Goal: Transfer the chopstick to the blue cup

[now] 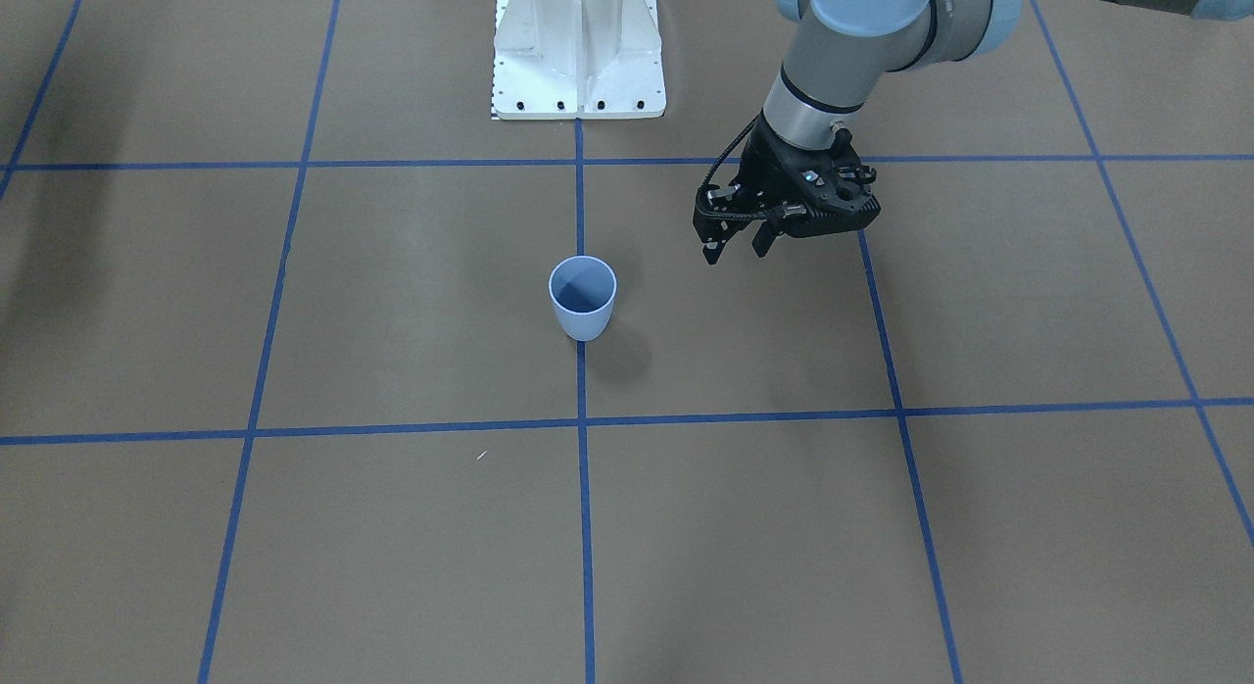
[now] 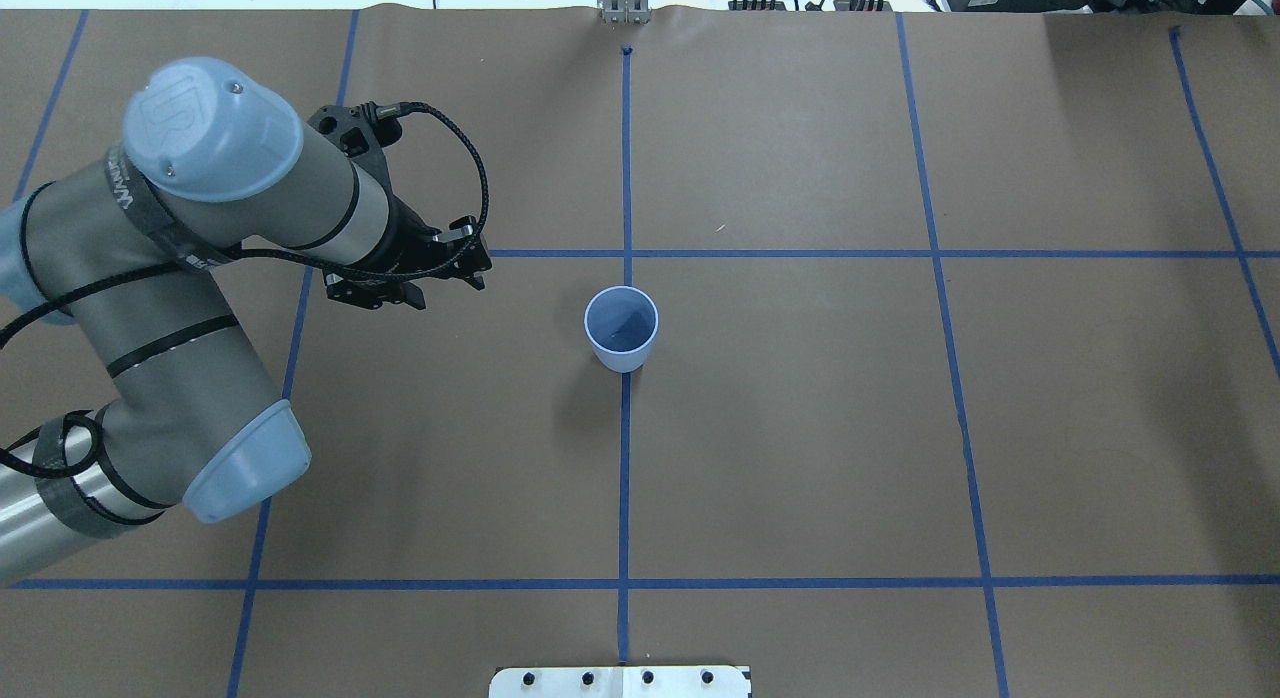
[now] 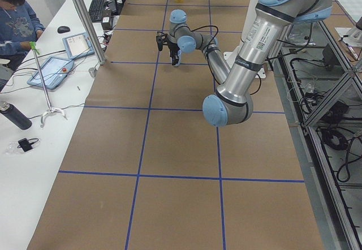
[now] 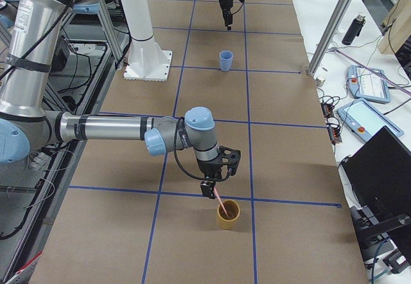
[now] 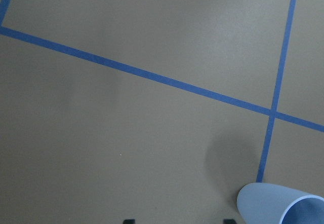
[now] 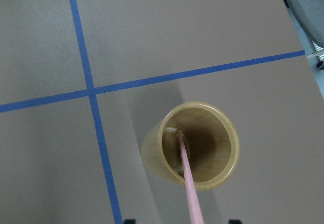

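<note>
I next need to grab the pale pink chopstick by its upper end (image 6: 195, 211) with my right gripper, so that I can move the chopstick into the blue cup.
The blue cup (image 1: 583, 302) stands upright and empty on the centre line of the table (image 2: 621, 330); its rim shows in the left wrist view (image 5: 278, 206). My left gripper (image 1: 736, 250) hangs open and empty beside it, apart from it (image 2: 447, 281). The pale pink chopstick (image 6: 187, 183) leans inside a yellow cup (image 6: 202, 145) far off at one end of the table (image 4: 227, 214). My right gripper (image 4: 209, 189) is just above that cup. Its fingertips (image 6: 129, 221) are wide apart, with the stick's upper part between them, untouched.
The white base of the robot (image 1: 579, 52) stands at the table's edge behind the blue cup. Blue tape lines cross the brown table cover. Operators' tablets and a bottle (image 4: 355, 29) lie on the side bench beyond the table.
</note>
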`<state>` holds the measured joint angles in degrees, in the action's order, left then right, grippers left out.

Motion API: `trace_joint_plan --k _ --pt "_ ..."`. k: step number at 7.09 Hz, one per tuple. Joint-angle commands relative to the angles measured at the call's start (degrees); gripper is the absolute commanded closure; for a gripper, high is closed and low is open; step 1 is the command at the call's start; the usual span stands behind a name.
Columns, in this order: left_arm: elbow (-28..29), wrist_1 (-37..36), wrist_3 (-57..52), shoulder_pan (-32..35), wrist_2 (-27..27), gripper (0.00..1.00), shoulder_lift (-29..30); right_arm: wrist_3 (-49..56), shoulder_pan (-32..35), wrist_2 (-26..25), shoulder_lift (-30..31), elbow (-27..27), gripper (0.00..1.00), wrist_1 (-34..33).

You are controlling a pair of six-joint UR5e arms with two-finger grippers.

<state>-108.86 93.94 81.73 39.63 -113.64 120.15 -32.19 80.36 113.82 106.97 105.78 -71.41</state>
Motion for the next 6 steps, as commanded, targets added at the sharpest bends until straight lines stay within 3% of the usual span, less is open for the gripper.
trace_joint_plan --k 1,2,4,6 --pt "0.05 -0.07 0.01 -0.08 0.0 0.33 0.0 0.11 -0.03 -0.09 0.08 -0.22 0.78 0.04" --pt "0.13 0.02 0.01 -0.08 0.0 0.33 0.0 0.46 0.06 -0.09 0.08 -0.4 0.85 0.04" --pt "0.31 0.02 0.09 -0.08 0.17 0.33 0.0 2.39 0.06 -0.18 -0.09 -0.66 0.88 0.04" --pt "0.57 0.02 0.1 -0.25 0.26 0.33 -0.09 3.88 1.63 -0.27 -0.44 -0.05 0.98 -0.05"
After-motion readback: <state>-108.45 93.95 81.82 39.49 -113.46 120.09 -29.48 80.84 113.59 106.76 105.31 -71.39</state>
